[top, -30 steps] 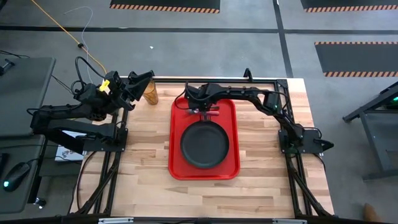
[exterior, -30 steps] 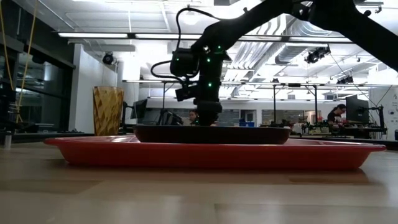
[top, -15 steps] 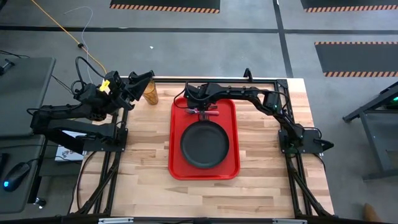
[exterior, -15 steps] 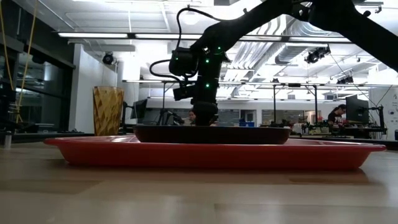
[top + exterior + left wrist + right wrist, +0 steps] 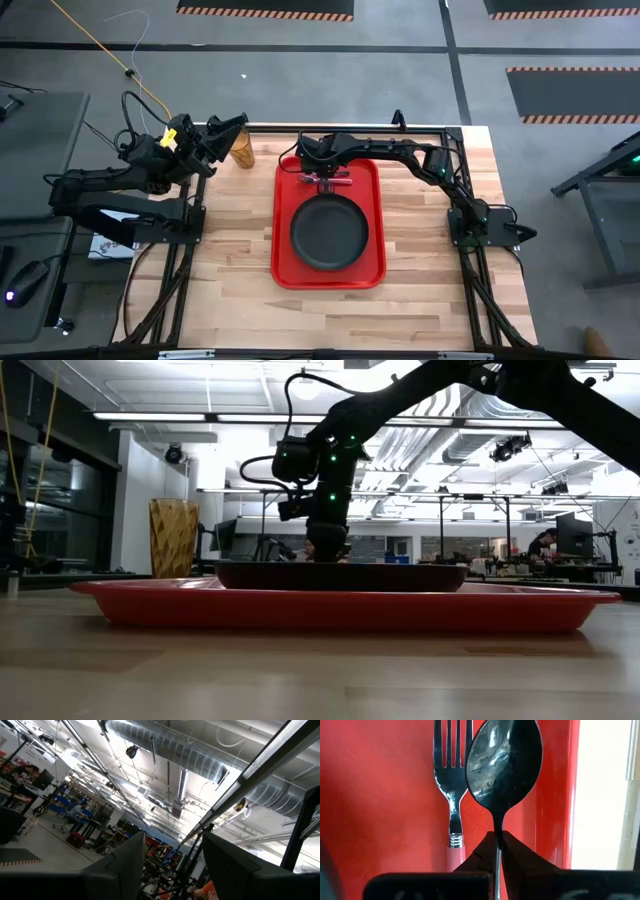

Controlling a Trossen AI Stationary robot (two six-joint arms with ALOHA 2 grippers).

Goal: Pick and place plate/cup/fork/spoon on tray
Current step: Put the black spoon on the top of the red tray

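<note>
The spoon's bowl is down at the bottom of the tray beside the fork's teeth, so the spoon would stay inside the tray's rim. My right gripper should open.
The red tray lies mid-table with the black plate on it; both also show in the low view, tray and plate. The pink-handled fork lies flat on the tray's far end. My right gripper hangs over that end, shut on the dark spoon, beside the fork. The amber cup stands upright on the table's far left. My left gripper is just beyond the cup, open and empty, its fingers pointing up toward the ceiling. My right gripper pinches the spoon's thin handle between its two fingertips, the handle running along the fingers. The oval bowl sticks out past the fingertips over the tray's far end, beside the fork's tines. I cannot tell whether the bowl touches the tray.
The tray's raised rim runs close beside the spoon. Bare wooden table lies left, right and near of the tray. Dark frame rails stand along the table's left and right edges.
My right gripper has gone a little toward the table's left edge with the spoon, staying over the tray's far end and staying shut.
</note>
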